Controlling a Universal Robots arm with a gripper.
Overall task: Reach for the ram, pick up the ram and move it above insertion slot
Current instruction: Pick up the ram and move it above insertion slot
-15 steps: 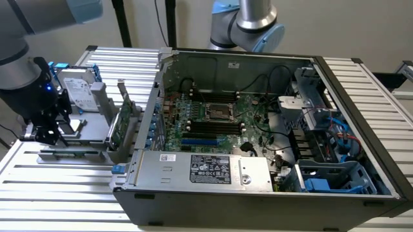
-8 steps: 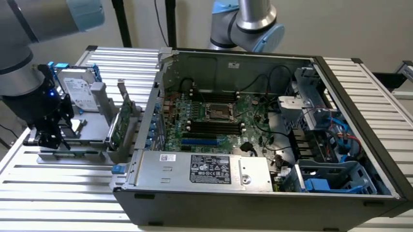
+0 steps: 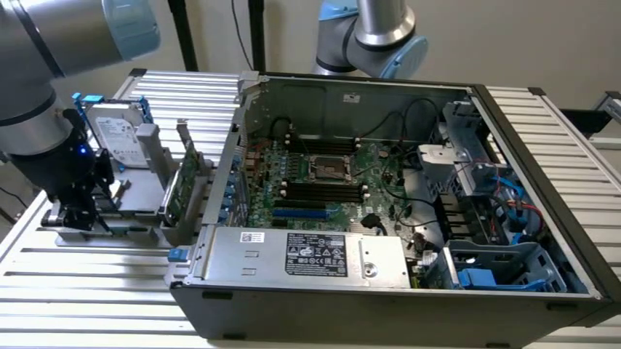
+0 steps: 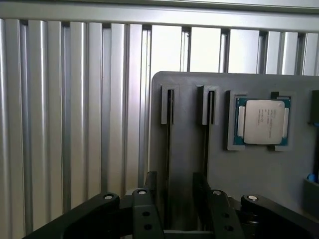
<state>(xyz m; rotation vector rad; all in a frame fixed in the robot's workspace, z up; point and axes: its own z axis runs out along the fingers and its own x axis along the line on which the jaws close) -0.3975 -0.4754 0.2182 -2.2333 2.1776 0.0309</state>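
The ram has a grey holder bracket around its end, so my gripper will next grab the ram by its open middle part.
My gripper hangs low over a grey holder tray at the exterior view's left, outside the computer case. In the wrist view its two black fingers stand apart, so the gripper is open with nothing clamped. They straddle one of two narrow slots in the grey holder plate. A thin dark line runs along that slot; I cannot tell whether it is the ram seen edge-on. The black memory insertion slots lie on the green motherboard inside the open case, well toward the exterior view's right of the gripper.
A hard drive and a taller green card with a bracket stand upright in the holder beside the gripper. A processor chip sits in a recess of the plate. The case wall rises between holder and motherboard. A ribbed aluminium table surrounds everything.
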